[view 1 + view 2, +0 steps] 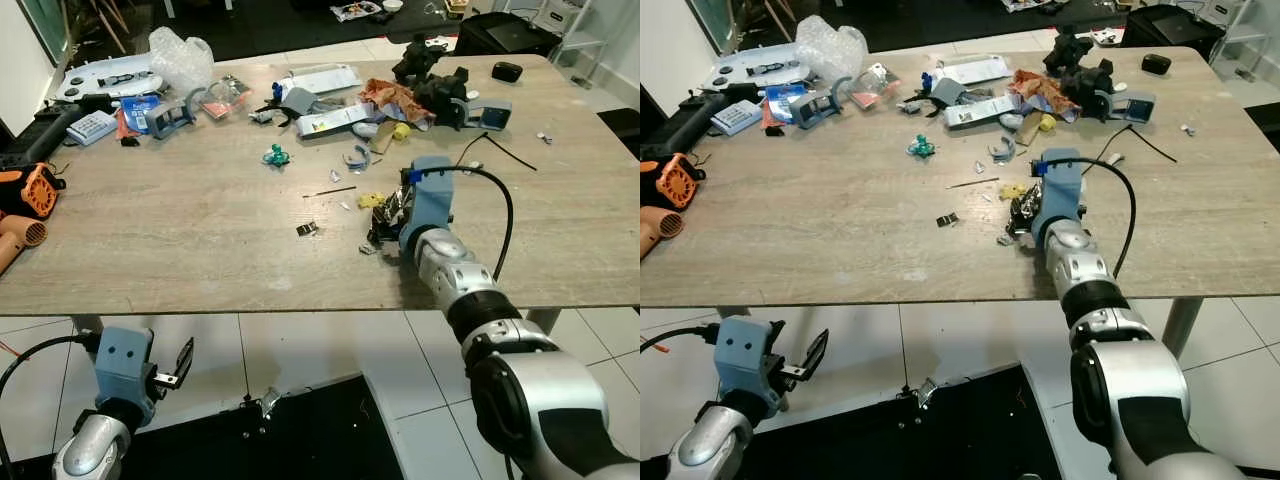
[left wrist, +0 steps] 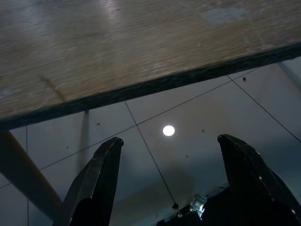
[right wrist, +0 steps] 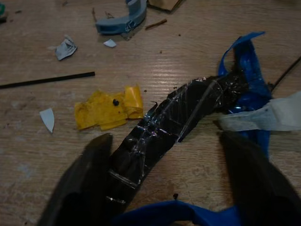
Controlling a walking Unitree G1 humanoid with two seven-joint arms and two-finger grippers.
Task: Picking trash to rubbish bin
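My right gripper grabs the crumpled wrapper by its black strip beside the blue scrap next, to fill the rubbish bin.
A crumpled strip of black tape with blue scraps point(image 3: 160, 127) lies on the wooden table point(image 1: 200, 250) near its front edge, right of centre. My right gripper point(image 1: 385, 225) is lowered over it, open, with one finger on each side of the strip point(image 3: 164, 146). A yellow scrap point(image 3: 106, 110) lies just beyond the tape, beside a thin black stick point(image 3: 47, 79). My left gripper point(image 1: 175, 365) hangs open below the table's front edge, over the tiled floor point(image 2: 188, 155).
More litter covers the far side of the table: wrappers, a plastic bag point(image 1: 180, 55), a green piece point(image 1: 275, 155), blue-grey parts. A small black clip point(image 1: 307, 229) lies left of the gripper. An orange tool point(image 1: 35, 190) sits at the left edge. A black cable point(image 1: 500, 200) loops by my right wrist.
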